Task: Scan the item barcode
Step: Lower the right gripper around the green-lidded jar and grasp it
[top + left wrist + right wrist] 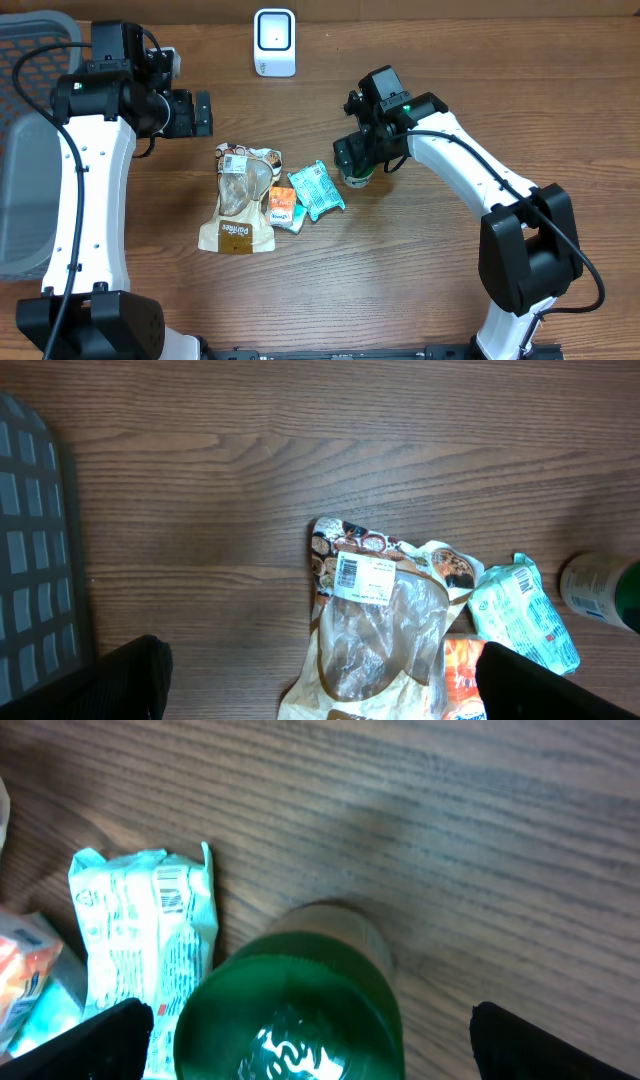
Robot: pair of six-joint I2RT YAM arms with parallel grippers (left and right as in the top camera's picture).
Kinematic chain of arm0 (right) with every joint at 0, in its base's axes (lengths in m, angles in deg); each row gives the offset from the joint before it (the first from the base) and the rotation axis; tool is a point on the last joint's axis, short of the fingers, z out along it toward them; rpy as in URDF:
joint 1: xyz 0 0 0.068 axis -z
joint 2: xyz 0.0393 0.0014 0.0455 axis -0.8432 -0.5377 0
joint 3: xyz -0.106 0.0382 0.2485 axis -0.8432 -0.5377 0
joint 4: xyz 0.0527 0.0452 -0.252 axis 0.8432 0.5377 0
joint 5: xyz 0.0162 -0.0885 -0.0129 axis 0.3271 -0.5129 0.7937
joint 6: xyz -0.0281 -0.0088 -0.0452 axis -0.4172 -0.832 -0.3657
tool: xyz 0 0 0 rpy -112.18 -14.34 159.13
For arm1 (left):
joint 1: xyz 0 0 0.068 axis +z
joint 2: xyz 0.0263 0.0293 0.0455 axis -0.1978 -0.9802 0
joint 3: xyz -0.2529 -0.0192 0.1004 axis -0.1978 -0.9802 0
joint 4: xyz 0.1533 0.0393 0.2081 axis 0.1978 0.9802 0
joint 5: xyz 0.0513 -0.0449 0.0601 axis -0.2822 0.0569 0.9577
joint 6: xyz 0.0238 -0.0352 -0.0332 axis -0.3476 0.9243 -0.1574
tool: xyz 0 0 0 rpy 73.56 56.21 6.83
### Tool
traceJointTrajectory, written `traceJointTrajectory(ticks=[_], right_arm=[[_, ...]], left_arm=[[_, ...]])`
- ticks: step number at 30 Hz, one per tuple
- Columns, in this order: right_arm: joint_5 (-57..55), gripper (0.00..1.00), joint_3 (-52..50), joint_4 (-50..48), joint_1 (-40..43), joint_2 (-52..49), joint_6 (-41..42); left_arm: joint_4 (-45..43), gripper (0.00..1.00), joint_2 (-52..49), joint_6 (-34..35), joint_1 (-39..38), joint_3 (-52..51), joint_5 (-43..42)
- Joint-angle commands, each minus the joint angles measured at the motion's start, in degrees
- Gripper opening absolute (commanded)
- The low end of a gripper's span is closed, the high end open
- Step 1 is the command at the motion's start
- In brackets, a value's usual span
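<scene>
My right gripper is about to pick up the jar by its green lid (362, 172) (290, 1010) from above to scan the barcode. This will leave the jar's labelled body uncovered.
A jar with a green lid (290, 1010) stands upright on the wooden table, between the wide-apart fingers of my right gripper (310, 1045); neither finger touches it. From overhead, the right gripper (357, 165) hangs right over the jar (357, 180). The white barcode scanner (274, 42) stands at the back centre. My left gripper (190, 113) hovers open and empty, up-left of a brown and clear pouch (240, 200). The pouch's white barcode label (363, 577) faces up.
A teal packet (316, 189) and an orange packet (284, 208) lie between the pouch and the jar. The teal packet (140, 940) is just left of the jar. A grey slatted basket (25, 150) fills the table's left edge.
</scene>
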Motion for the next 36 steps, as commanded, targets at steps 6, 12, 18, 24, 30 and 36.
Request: traceJointTrajectory(ticks=[6,12,18,24,30,36], right_arm=[[0.3,1.00,0.8,-0.2,-0.6,0.2,0.6],[-2.4,0.98,-1.4,-2.3,-0.6,-0.1,0.6],[-2.4,0.94,-1.9,-3.3,-0.6,-0.8,0.6],[-2.4,0.91,-1.9,-3.3,-0.7,-1.6,0.6],[-3.2,0.90,-1.9,-3.1,-0.7,-2.2,0.3],[-4.1,0.84,-1.9,-2.9,-0.6,-2.2,0.4]], left_arm=[[-0.2,1.00,-0.4,-1.1,0.3,1.1,-0.8],[-0.2,1.00,-0.4,-1.1,0.3,1.1,-0.8],[-0.2,0.99,-0.4,-1.1,0.3,1.1,-0.8],[-0.2,1.00,-0.4,-1.1,0.3,1.1,-0.8],[-0.2,0.99,-0.4,-1.1,0.3,1.1,-0.8],[-0.2,0.99,-0.4,-1.1,0.3,1.1,-0.8]])
